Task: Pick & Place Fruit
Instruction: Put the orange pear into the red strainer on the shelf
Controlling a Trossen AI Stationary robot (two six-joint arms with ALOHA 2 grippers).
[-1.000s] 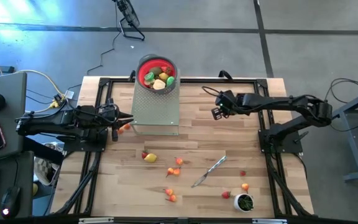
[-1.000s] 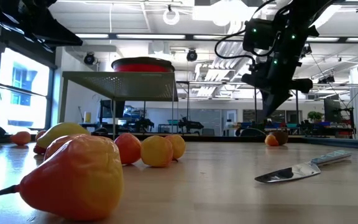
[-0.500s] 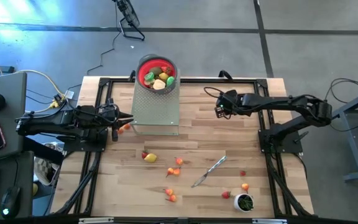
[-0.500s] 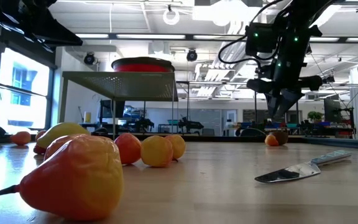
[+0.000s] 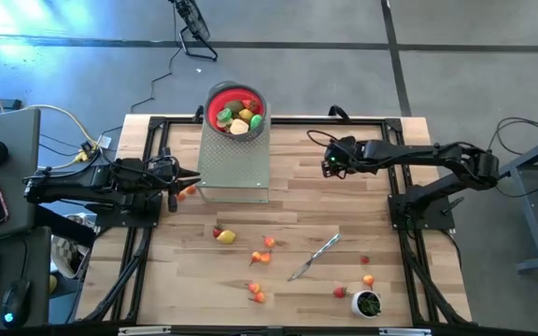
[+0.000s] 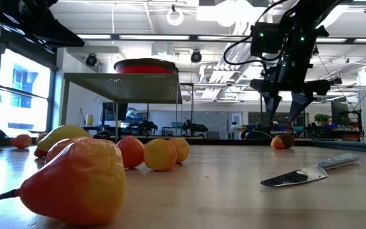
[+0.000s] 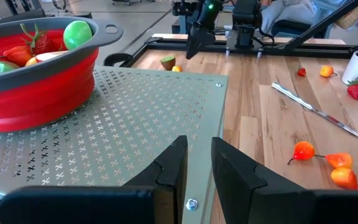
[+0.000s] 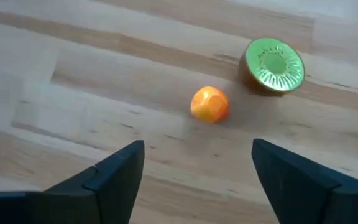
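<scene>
My right gripper grabs the small orange piece by its rounded sides next, to add it to the fruit in the red bowl (image 5: 215, 105).
Small toy fruit pieces lie scattered on the wooden table: a yellow one (image 5: 226, 237), orange ones (image 5: 267, 243), a strawberry (image 5: 341, 292). More fruit fills the red bowl (image 5: 215, 105) on a perforated metal stand (image 5: 234, 168). My right gripper (image 6: 284, 105) hangs open, pointing down, over a kiwi half (image 8: 274, 65) and a small orange piece (image 8: 209, 104); both rest on the table below its spread fingers (image 8: 297, 180) and untouched. My left gripper (image 7: 197, 165) waits at the stand's left edge with a narrow gap and nothing in it.
A silver knife (image 5: 313, 257) lies on the near right part of the table, and a white cup (image 5: 367, 303) with green contents stands near the front right corner. A small orange fruit (image 5: 189, 191) lies beside my left gripper. Black frame rails run along the table's sides.
My right gripper has opened from fully shut to wide while staying over the kiwi half and the orange piece. Its wrist has rolled a little. The fruit below it has not moved.
</scene>
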